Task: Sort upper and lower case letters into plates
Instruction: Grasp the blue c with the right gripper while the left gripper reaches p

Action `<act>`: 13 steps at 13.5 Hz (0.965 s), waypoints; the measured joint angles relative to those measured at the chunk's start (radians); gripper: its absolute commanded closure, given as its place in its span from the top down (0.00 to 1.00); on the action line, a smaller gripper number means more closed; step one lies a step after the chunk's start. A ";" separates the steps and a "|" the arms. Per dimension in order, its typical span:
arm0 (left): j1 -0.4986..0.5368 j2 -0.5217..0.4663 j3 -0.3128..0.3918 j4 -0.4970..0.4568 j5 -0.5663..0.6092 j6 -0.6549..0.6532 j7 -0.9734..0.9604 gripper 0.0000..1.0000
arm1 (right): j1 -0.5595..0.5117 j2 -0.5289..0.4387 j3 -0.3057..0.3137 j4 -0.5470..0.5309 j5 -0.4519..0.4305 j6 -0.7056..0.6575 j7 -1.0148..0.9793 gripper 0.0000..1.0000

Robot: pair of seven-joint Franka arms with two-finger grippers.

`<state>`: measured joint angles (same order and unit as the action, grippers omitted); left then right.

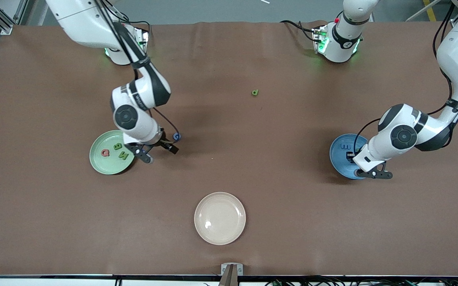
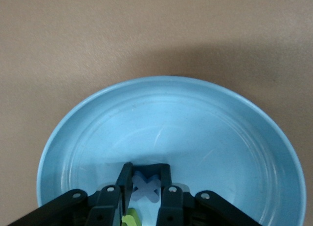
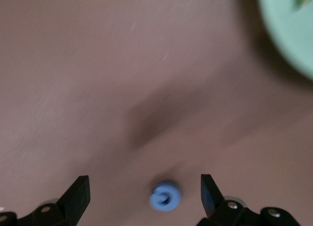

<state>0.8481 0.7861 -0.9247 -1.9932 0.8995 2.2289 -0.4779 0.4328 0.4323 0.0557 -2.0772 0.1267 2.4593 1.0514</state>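
My right gripper should go lower before it closes on the small blue letter, because bare tabletop shows around the letter below my right gripper's fingers.
The mint green plate (image 1: 103, 165) lies toward the right arm's end and holds a red Q (image 1: 105, 152), a green B (image 1: 117, 146) and a green N (image 1: 124, 155). My right gripper (image 1: 158, 153) is open, low beside that plate, over a blue letter (image 1: 176, 137) that lies on the table between its fingers (image 3: 165, 196). The blue plate (image 1: 338, 155) lies toward the left arm's end with a blue letter (image 1: 347, 147) in it. My left gripper (image 1: 372, 173) is over this plate (image 2: 171, 123), shut on a blue x (image 2: 146, 187). A green letter (image 2: 129, 220) shows under its jaws.
A cream-beige plate (image 1: 220, 218) lies near the front edge at the table's middle. A small green letter (image 1: 255, 92) lies alone on the brown table farther from the camera. The green plate's rim shows in the right wrist view (image 3: 288, 30).
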 measured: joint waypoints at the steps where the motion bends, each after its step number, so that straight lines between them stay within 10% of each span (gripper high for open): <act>1: 0.001 0.000 0.003 0.003 0.000 0.002 0.012 0.08 | 0.026 0.013 0.000 -0.015 0.001 0.042 0.033 1.00; 5: 0.001 0.000 0.011 0.011 0.000 0.005 0.033 0.16 | 0.068 0.049 0.000 -0.048 0.003 0.108 0.086 1.00; 9: 0.001 0.000 0.013 0.012 0.000 0.005 0.050 1.00 | 0.069 0.048 -0.002 -0.074 0.003 0.108 0.091 1.00; 13: 0.004 0.000 -0.037 0.013 -0.003 -0.053 0.042 1.00 | 0.071 0.031 -0.002 -0.098 0.003 0.108 0.092 0.74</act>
<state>0.8519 0.7861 -0.9617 -1.9803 0.8963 2.1764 -0.4358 0.5035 0.4637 0.0542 -2.1752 0.1299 2.5672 1.1434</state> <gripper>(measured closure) 0.172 0.044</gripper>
